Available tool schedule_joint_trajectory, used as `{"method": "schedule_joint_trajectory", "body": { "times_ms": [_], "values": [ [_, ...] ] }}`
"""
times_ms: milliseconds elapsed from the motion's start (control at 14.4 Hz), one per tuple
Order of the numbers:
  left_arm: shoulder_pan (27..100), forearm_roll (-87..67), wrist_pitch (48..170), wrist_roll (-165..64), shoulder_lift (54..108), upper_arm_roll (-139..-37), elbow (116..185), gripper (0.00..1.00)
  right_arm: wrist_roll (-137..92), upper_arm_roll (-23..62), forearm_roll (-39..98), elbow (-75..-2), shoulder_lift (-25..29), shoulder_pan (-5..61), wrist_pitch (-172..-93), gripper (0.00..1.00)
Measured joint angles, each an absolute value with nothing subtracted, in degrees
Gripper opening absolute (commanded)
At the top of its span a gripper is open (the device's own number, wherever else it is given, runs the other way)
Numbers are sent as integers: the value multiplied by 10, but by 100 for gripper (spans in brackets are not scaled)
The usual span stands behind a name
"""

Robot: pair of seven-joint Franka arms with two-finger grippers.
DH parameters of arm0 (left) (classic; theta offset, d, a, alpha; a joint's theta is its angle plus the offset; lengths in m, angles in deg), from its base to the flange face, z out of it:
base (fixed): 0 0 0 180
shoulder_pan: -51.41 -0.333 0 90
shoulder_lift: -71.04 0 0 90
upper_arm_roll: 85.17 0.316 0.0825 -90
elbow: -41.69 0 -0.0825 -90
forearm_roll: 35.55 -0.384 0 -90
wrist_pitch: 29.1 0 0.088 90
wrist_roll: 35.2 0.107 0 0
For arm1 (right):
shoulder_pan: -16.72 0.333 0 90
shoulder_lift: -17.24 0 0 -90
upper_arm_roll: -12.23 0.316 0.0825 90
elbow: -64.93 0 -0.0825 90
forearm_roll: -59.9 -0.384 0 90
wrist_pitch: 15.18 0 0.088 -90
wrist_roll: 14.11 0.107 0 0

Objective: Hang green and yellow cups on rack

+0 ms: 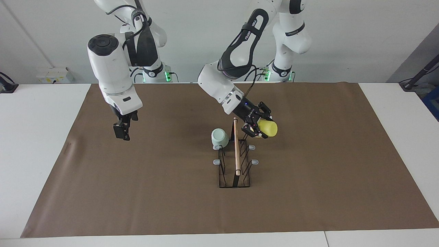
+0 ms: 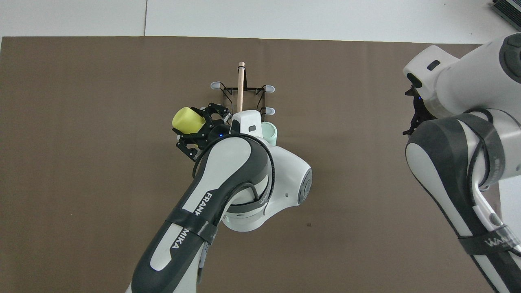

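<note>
My left gripper keeps hold of the yellow cup [image 2: 187, 119] for now, until I move the cup toward the rod [image 2: 240, 83], since the cup tilts left of the rack in the overhead view.
The black wire rack [image 1: 235, 171] with its wooden rod [image 2: 240, 83] stands mid-table. The pale green cup [image 1: 220, 137] hangs upside down on the rack's prong nearest the robots, on the right arm's side; it also shows beside the left arm's wrist [image 2: 270, 131]. My left gripper [image 1: 259, 127] is shut on the yellow cup [image 1: 268, 128], which lies tilted on its side close against the rack's other side, over the prong nearest the robots. That prong is hidden. From overhead the left gripper [image 2: 196, 129] and yellow cup [image 2: 187, 119] sit beside the rod. My right gripper [image 1: 122, 131] hangs open and empty over the mat.
A brown mat [image 1: 308, 192] covers the middle of the white table [image 1: 34, 137]. Several grey-tipped prongs [image 1: 254, 161] on the rack carry nothing. The right arm waits toward its own end of the table, its gripper [image 2: 413, 119] mostly hidden from overhead.
</note>
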State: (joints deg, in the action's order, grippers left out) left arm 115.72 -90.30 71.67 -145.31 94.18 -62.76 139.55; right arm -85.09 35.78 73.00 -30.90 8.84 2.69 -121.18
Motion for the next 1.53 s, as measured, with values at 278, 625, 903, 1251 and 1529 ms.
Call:
{"method": "schedule_joint_trajectory", "body": {
  "times_ms": [278, 625, 903, 1251, 1529],
  "values": [
    [1171, -903, 714, -1461, 945, -628, 1396, 0, -851, 358, 783, -281, 88, 28, -1133, 100],
    [1182, -903, 714, -1466, 945, -628, 1407, 0, -806, 364, 786, -242, 95, 29, -1081, 100],
    [1186, -903, 714, -1476, 945, -628, 1408, 0, -778, 365, 767, -230, 107, 29, -1078, 100],
    [1191, -903, 715, -1498, 945, -629, 1408, 71, -712, 357, 700, -217, 110, 22, -1072, 100],
    [1198, -900, 715, -1501, 945, -629, 1408, 100, -537, 357, 650, -216, 110, 19, -1072, 100]
  ]
}}
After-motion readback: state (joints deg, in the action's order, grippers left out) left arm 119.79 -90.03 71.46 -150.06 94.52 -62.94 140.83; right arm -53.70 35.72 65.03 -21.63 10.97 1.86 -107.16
